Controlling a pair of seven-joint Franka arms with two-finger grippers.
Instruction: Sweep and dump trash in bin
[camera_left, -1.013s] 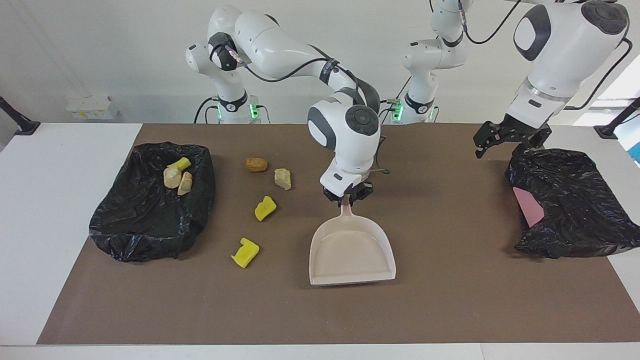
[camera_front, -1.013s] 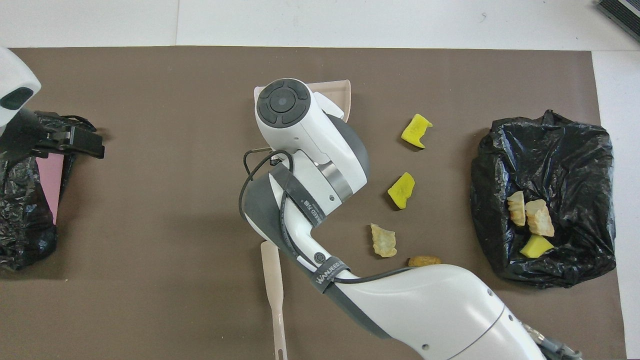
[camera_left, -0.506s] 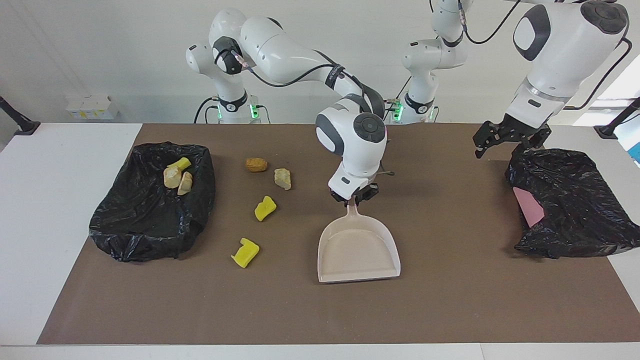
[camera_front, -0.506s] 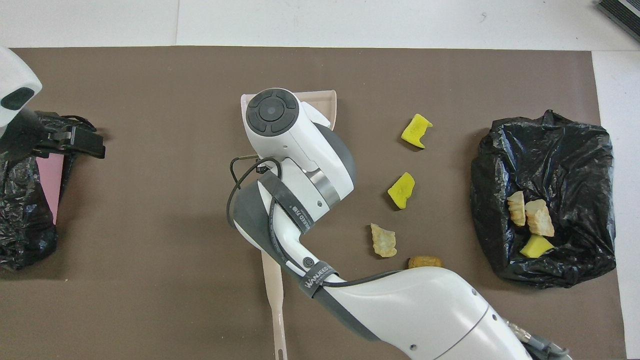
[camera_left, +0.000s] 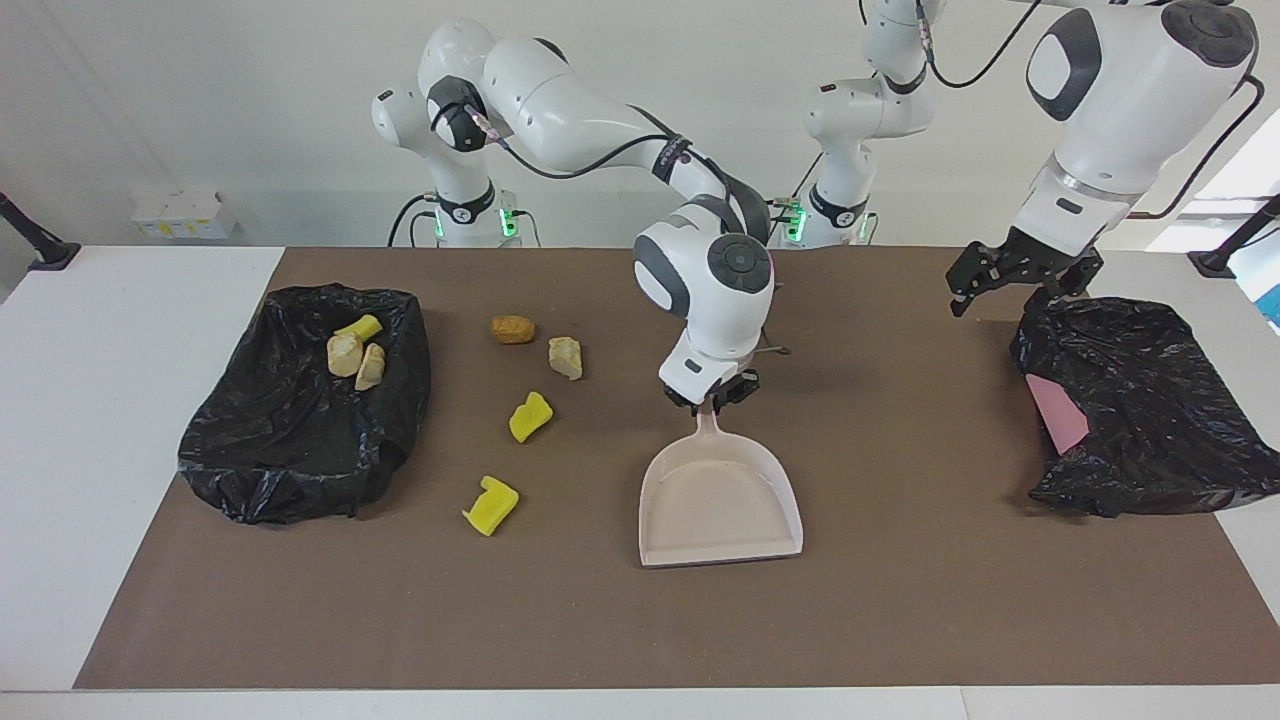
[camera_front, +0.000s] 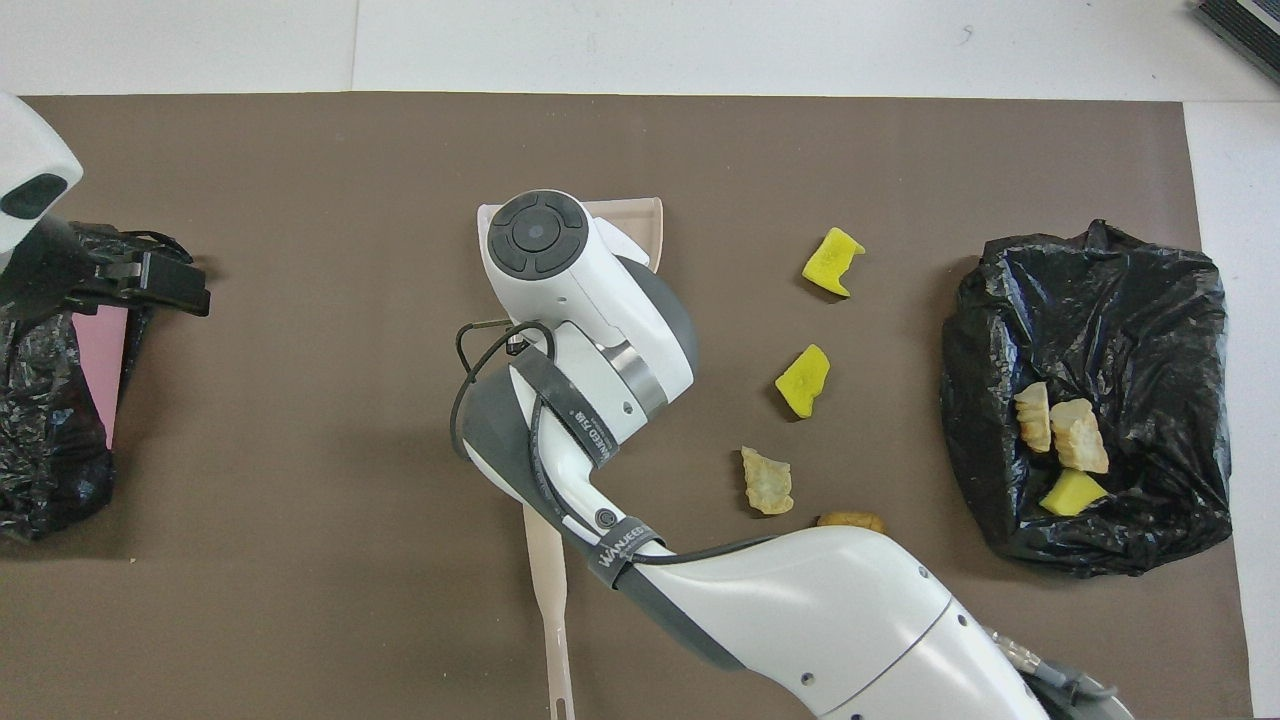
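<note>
The rim of the dustpan (camera_front: 636, 220) lies level, low on the brown mat in the overhead view, so it is time to open my right gripper now.
My right gripper (camera_left: 712, 397) is shut on the handle of the beige dustpan (camera_left: 720, 500), whose mouth faces away from the robots at mid-mat. In the overhead view only the pan's rim (camera_front: 650, 215) shows past my wrist. Several trash pieces lie on the mat between the pan and the bin: a brown lump (camera_left: 513, 329), a beige lump (camera_left: 565, 357) and two yellow chunks (camera_left: 530, 416) (camera_left: 490, 504). The bin (camera_left: 250, 450), lined with a black bag, holds three pieces (camera_left: 345, 353). My left gripper (camera_left: 1015, 290) hangs open over the edge of a second black bag (camera_left: 1150, 420).
A beige brush handle (camera_front: 548, 600) lies on the mat nearer to the robots than the dustpan, its head hidden under my right arm. The second black bag at the left arm's end of the table shows a pink side (camera_left: 1060, 415). The brown mat (camera_left: 900, 600) covers most of the table.
My right gripper has carried the dustpan a little toward the left arm's end of the table and nearer to the robots, squaring it up. The left arm and the trash have not moved.
</note>
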